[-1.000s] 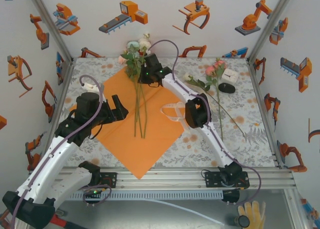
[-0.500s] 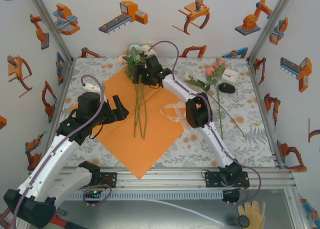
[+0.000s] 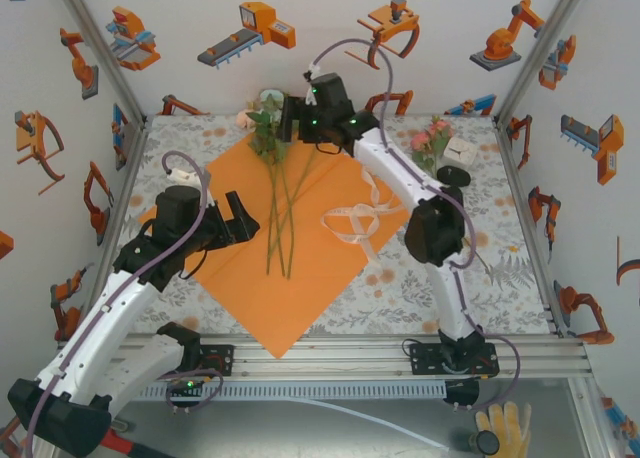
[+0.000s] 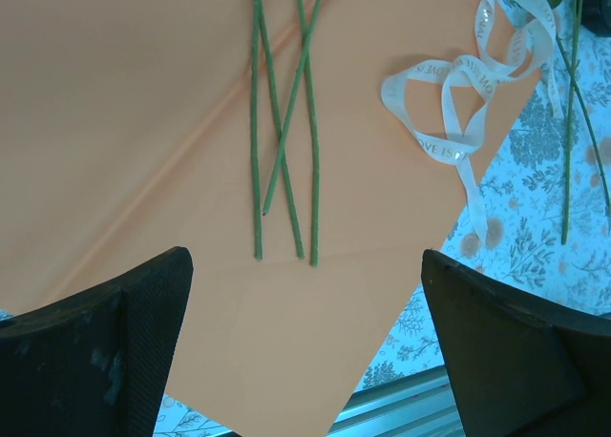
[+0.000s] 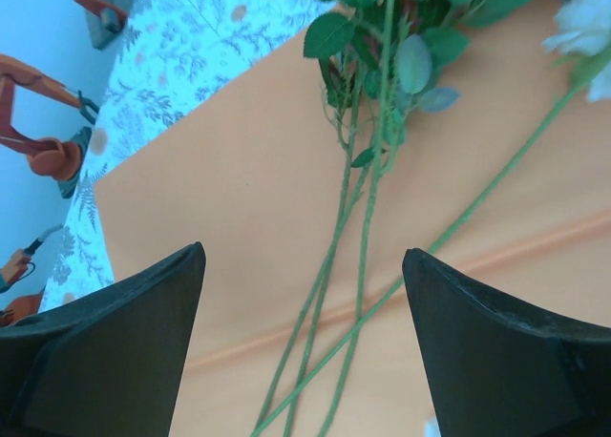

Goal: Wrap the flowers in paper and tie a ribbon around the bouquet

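Observation:
The blooms need to stay free for wrapping, so I should next grab the flowers' [image 3: 268,138] stems below the leaves with my right gripper.
The orange paper [image 3: 240,278] lies flat like a diamond on the cloth. On it lie the flowers [image 3: 268,138], leaves and pale blooms at the far corner, thin stems [image 3: 282,218] crossing toward me. My right gripper [image 3: 285,120] hovers open above the leafy heads, nothing between its fingers. In the right wrist view the stems [image 5: 365,227] and leaves [image 5: 401,65] lie on the paper [image 5: 191,198] below the right gripper [image 5: 304,256]. My left gripper [image 3: 245,215] stands open over the paper's left side, just left of the stems [image 4: 282,122]. The cream ribbon [image 3: 355,218] loops on the paper's right corner.
More pink flowers [image 3: 430,136] lie on the floral cloth at back right, beside a small white clock [image 3: 460,150] and a black computer mouse [image 3: 453,175]. Walls close in on both sides and the back. The ribbon [image 4: 449,103] trails off the paper edge onto the cloth.
My right gripper has opened and risen back from the flower heads, and its elbow swung right. The stems now lie crossed on the paper. The left arm has barely moved.

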